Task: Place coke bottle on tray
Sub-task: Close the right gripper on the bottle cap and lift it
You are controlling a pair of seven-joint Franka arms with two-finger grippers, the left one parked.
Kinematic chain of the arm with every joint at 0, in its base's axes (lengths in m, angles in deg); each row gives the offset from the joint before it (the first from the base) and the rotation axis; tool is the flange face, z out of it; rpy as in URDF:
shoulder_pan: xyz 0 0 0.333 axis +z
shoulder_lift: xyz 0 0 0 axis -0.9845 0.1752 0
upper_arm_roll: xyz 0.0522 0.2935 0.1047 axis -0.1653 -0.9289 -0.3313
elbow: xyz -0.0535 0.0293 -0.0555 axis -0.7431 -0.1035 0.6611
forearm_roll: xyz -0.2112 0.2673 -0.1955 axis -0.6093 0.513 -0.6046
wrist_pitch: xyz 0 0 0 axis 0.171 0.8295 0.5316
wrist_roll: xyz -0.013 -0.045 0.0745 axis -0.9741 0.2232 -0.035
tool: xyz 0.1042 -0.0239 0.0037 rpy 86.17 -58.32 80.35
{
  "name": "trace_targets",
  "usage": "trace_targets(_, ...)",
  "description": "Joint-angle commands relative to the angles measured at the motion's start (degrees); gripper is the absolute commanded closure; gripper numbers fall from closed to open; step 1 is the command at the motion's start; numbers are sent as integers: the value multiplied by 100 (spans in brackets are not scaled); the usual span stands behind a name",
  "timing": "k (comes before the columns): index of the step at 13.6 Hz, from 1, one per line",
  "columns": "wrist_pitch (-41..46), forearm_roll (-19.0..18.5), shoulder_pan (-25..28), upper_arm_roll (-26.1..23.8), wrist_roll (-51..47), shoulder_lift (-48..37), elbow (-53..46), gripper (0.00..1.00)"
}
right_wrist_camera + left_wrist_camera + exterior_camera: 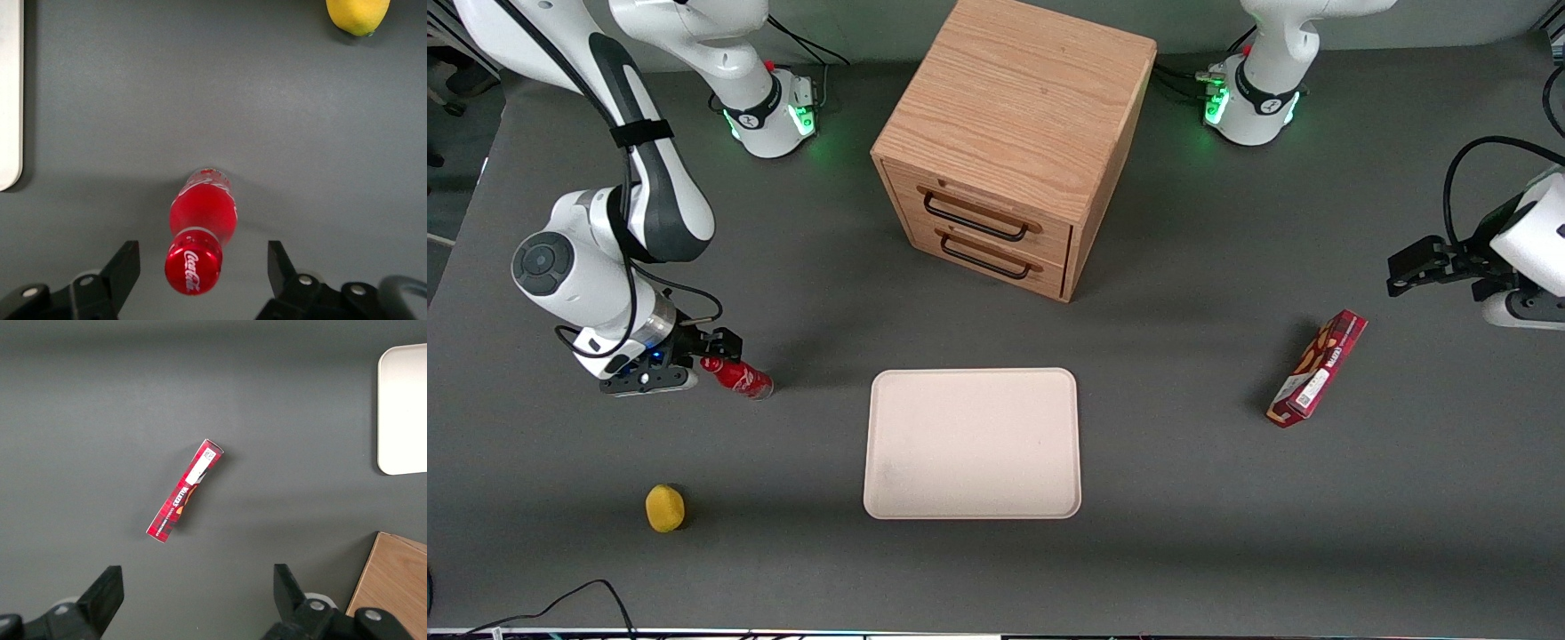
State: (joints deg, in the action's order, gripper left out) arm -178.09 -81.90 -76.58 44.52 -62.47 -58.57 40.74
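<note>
The coke bottle needs to go on the tray, so my right gripper will next grab the bottle by its red cap end (193, 262).
The coke bottle (740, 377) is a small red bottle with a red cap, on the grey table toward the working arm's end. In the right wrist view its cap (193, 261) with white script faces the camera. My right gripper (706, 357) is open and sits over the bottle's cap end. In the wrist view the gripper (200, 257) has one finger (125, 265) on each side of the cap, with clear gaps and no contact. The cream-pink tray (971, 443) lies flat mid-table with nothing on it; its edge shows in the wrist view (8, 100).
A yellow lemon (664, 508) lies nearer the front camera than the bottle and also shows in the wrist view (357, 15). A wooden two-drawer cabinet (1014, 133) stands farther from the camera than the tray. A red snack box (1317, 368) lies toward the parked arm's end.
</note>
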Motion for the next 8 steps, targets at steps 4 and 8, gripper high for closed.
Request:
trace_targets(4,-43,-5,-8,-13,126,-154,31,41)
trace_targets(8,-17,-5,1,-21,108,-171,-22,91)
